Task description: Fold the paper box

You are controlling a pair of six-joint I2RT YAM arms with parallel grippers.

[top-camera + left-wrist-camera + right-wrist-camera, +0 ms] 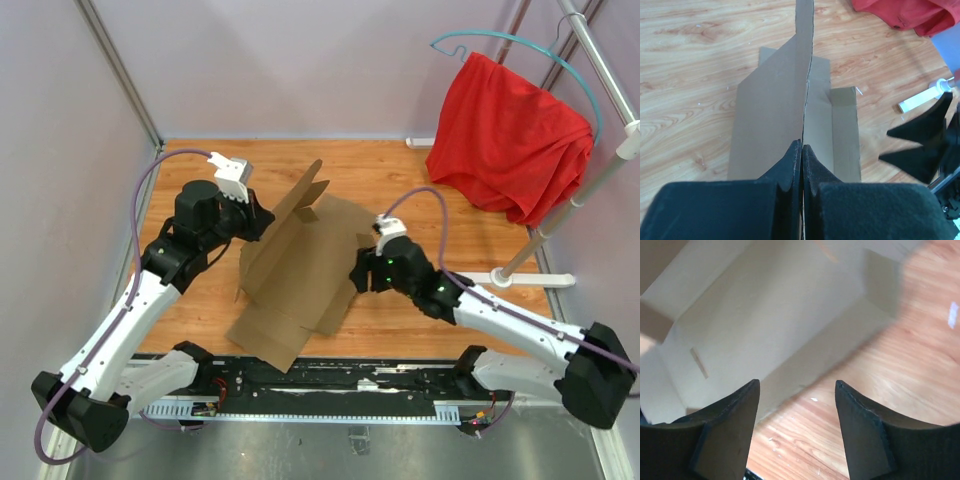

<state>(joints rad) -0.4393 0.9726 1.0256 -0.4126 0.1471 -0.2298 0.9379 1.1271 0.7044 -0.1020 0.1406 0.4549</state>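
I need to grip the paper box's loose edge opposite the raised panel with my right gripper next, so that I can lift that side and turn the paper box.
The paper box is a brown cardboard sheet lying partly folded on the wooden table, its left panel raised on edge. My left gripper is shut on that raised panel, whose thin edge runs straight up from between the pads. My right gripper hovers at the sheet's right edge, open, with nothing between its fingers; the pale cardboard fills the upper left of its view, blurred. The right gripper's dark fingertips also show in the left wrist view.
A red cloth hangs on a teal hanger from a metal stand at the back right. Grey walls enclose the wooden table. A metal rail runs along the near edge between the arm bases.
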